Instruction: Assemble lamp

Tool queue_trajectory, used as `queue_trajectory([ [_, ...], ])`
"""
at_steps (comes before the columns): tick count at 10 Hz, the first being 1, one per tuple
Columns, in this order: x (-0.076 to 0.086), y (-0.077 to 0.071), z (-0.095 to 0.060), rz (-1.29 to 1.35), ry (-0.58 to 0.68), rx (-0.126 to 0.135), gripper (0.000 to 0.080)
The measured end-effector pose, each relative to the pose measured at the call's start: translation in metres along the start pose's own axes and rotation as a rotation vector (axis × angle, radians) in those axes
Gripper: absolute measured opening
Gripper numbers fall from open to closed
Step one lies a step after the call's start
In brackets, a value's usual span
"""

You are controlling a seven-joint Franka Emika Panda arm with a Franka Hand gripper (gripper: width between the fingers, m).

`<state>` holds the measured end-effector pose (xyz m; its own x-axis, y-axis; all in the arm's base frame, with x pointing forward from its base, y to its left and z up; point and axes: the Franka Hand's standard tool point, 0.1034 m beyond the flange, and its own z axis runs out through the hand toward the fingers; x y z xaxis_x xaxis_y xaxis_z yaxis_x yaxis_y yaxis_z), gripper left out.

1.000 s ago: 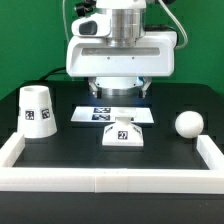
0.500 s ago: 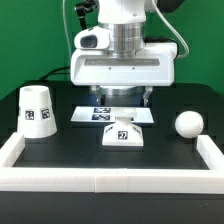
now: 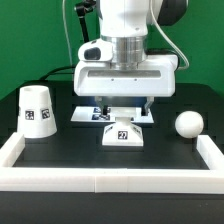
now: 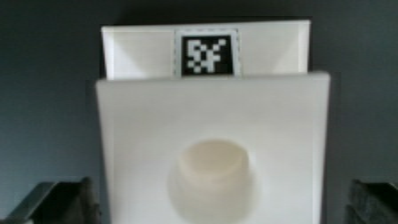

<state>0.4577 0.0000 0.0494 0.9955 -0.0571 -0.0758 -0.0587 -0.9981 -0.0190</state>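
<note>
The lamp base sits between my fingers, which are outside both of its side edges, so closing now would hold it and my gripper should close on the lamp base.
The lamp base (image 3: 122, 131), a low sloped white square with a tag on its front, lies mid-table. My gripper (image 3: 123, 106) is open just above its rear half, with one finger on either side. In the wrist view the base (image 4: 214, 110) fills the picture, showing its round socket (image 4: 217, 168) and tag (image 4: 208, 55). The dark fingertips (image 4: 59, 200) stand outside its two side edges, and the gripper (image 4: 214, 208) holds nothing. The cone shade (image 3: 38, 110) stands upright at the exterior view's left. The ball-topped bulb (image 3: 187, 123) lies at the exterior view's right.
The marker board (image 3: 93, 113) lies flat behind the base, partly hidden by my hand. A low white wall (image 3: 110, 184) runs along the front and both sides of the black table. Green backdrop behind.
My arm has come down steadily toward the base; the fingers now reach base height on either side. The shade, bulb and base have not moved.
</note>
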Motion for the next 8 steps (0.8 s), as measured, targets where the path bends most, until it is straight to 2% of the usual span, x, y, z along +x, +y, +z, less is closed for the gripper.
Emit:
queue_trajectory([
  [1,0.0004,0.0001,-0.0005,-0.005,0.001,0.000,0.0700],
  [2,0.0006,0.0002,-0.0004,-0.013,0.003,0.000,0.0588],
  [3,0.0018,0.0002,-0.0006,-0.015,0.012,0.000,0.0534],
  [8,0.0019,0.0001,-0.0007,-0.015,0.012,0.000,0.0534],
])
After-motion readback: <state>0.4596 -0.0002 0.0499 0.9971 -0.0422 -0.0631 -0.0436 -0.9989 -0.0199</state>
